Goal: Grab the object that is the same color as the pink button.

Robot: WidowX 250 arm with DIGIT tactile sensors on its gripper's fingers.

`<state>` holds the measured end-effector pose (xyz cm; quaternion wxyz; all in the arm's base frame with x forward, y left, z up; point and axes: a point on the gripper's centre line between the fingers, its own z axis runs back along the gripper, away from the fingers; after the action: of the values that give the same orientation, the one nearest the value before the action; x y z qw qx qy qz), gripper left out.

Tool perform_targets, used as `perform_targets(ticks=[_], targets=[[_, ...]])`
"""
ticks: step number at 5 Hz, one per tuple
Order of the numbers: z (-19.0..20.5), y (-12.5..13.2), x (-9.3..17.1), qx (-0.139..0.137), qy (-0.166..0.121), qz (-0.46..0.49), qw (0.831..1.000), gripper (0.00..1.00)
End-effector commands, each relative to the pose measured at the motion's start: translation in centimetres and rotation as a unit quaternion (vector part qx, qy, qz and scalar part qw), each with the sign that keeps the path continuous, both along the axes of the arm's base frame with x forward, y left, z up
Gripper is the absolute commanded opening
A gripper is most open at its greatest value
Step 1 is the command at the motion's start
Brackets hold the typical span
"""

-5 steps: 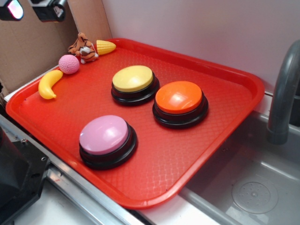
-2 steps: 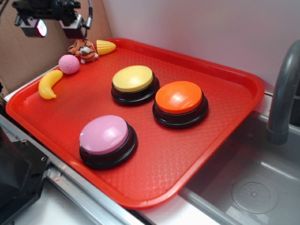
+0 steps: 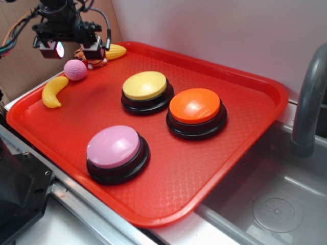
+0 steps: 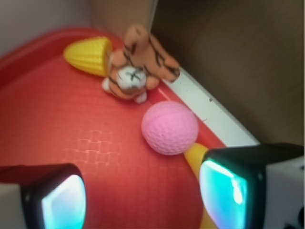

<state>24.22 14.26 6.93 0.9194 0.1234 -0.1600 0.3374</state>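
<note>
The pink ball (image 3: pixel 75 70) is ahead of my fingers, so they would miss it if I closed now. My gripper needs to lower about 4 cm and move about 3 cm across toward the ball first, then close on it.
A small pink textured ball (image 3: pixel 75 70) (image 4: pixel 169 127) lies near the far left corner of the red tray (image 3: pixel 219 168). The pink button (image 3: pixel 114 151), pale pink dome on a black base, stands at the tray's front. My gripper (image 3: pixel 72 49) (image 4: pixel 143 195) hovers open just above and behind the ball. In the wrist view the ball lies ahead of the fingers, nearer the right finger (image 4: pixel 238 191). Only bare tray and part of the banana show between them.
A yellow banana (image 3: pixel 53 91) lies left of the ball. An orange tiger toy (image 4: pixel 136 71) and a yellow corn piece (image 3: pixel 115 51) sit behind it. Yellow-topped (image 3: pixel 146 91) and orange-topped (image 3: pixel 196 112) buttons stand mid-tray. A cardboard wall (image 3: pixel 20 61) rises at left, a sink (image 3: pixel 276 204) lies at right.
The gripper has come down and to the right, from the top left corner of the exterior view to just above the ball. The objects on the tray have stayed put.
</note>
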Motion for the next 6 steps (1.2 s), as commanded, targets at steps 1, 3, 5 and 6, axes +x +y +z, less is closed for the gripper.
perform_targets(ticks=[1,3,5,6], targets=[[-0.1,3.1,0.4,0.031,0.010,0.027,0.999,1.00],[-2.0,4.6,0.8,0.030,0.028,0.042,0.998,1.00],[-3.0,4.4,1.0,0.044,0.052,0.058,0.996,0.00],[-2.9,4.5,1.0,0.038,0.052,0.060,0.996,0.00]])
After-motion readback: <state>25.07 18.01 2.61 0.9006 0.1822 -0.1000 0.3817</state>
